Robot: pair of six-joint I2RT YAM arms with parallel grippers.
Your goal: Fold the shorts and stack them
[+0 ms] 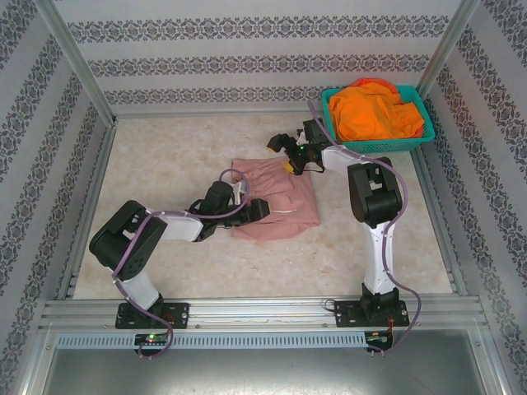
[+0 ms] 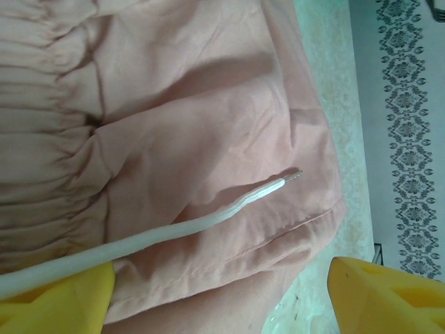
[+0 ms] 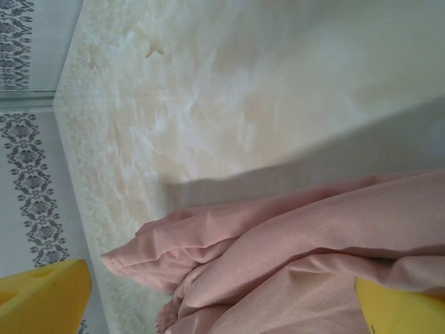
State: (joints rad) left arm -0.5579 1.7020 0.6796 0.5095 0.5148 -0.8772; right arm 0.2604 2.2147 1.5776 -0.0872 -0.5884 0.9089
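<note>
The robot's right gripper should next pull the pink shorts aside for stacking, so it should grab them by the right side edge, a little below the corner nearest the basket (image 3: 190, 290).
Dusty pink shorts (image 1: 276, 197) lie partly folded in the middle of the table. Their gathered waist (image 2: 42, 125) and white drawstring (image 2: 208, 219) show in the left wrist view. My left gripper (image 1: 249, 207) (image 2: 222, 299) is open low over the shorts' near-left edge, with its yellow fingers (image 2: 55, 299) on either side of a hem. My right gripper (image 1: 284, 155) (image 3: 222, 306) is open at the shorts' far edge, where a bunched pink corner (image 3: 208, 250) lies between its yellow fingers (image 3: 42, 299). Orange shorts (image 1: 375, 111) are heaped in the basket, with red-orange cloth (image 1: 375, 83) behind them.
The teal mesh basket (image 1: 375, 146) stands at the table's back right, close behind the right arm. Patterned walls and metal rails (image 1: 90, 197) enclose the marbled tabletop (image 1: 165, 156). Bare tabletop lies left of and in front of the pink shorts.
</note>
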